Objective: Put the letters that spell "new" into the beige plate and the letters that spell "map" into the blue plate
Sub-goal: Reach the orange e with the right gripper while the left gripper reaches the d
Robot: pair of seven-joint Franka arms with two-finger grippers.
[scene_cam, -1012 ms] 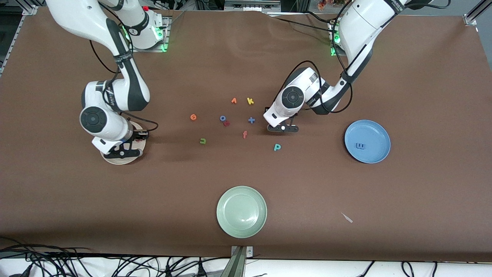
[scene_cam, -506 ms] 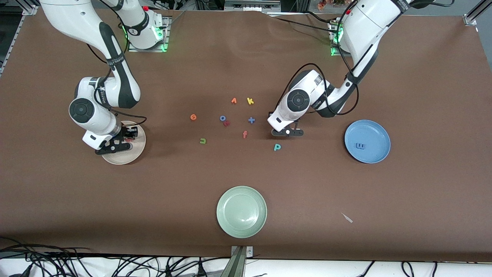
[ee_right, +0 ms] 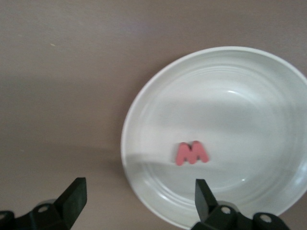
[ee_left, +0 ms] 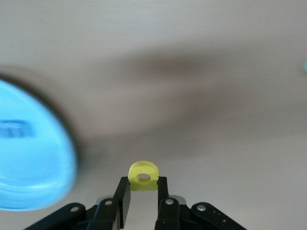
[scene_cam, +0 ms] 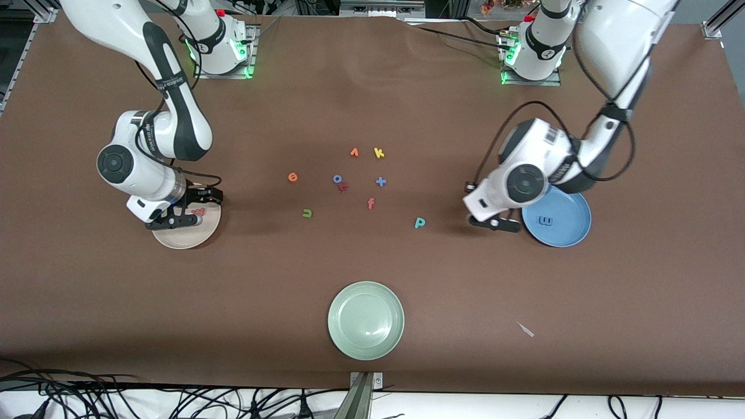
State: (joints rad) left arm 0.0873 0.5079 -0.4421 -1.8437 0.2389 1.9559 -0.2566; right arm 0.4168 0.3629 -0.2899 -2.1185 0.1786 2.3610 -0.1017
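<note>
The yellow "a" is short of the blue plate's rim (scene_cam: 524,217) (ee_left: 74,160), so it would miss if I opened my left gripper now. I should move the "a" about 11 cm across, over the plate, first and then open.
My right gripper (scene_cam: 187,216) hangs open over the beige plate (scene_cam: 174,237), its jaws wide apart (ee_right: 139,189). The red-pink "w" (ee_right: 192,153) lies loose in that plate (ee_right: 268,96). My left gripper (ee_left: 144,184) is shut on the yellow "a" (ee_left: 143,172) and hovers over bare table beside the blue plate (ee_left: 33,167). In the front view this gripper (scene_cam: 495,223) is at the rim of the blue plate (scene_cam: 567,233), which holds the blue "m" (scene_cam: 546,220). The green "n" (scene_cam: 307,213), orange "e" (scene_cam: 293,177) and teal "p" (scene_cam: 419,222) lie on the table.
Other letters lie mid-table: an orange "v" (scene_cam: 354,152), yellow "k" (scene_cam: 379,153), blue "o" (scene_cam: 337,178) touching a red letter (scene_cam: 344,187), a blue plus (scene_cam: 380,182) and a red-orange "f" (scene_cam: 371,203). A pale green plate (scene_cam: 365,320) sits nearest the front camera.
My left gripper closed, then travelled from the letter cluster to the blue plate's rim. My right gripper opened over the beige plate and shifted slightly; the "w" now lies free.
</note>
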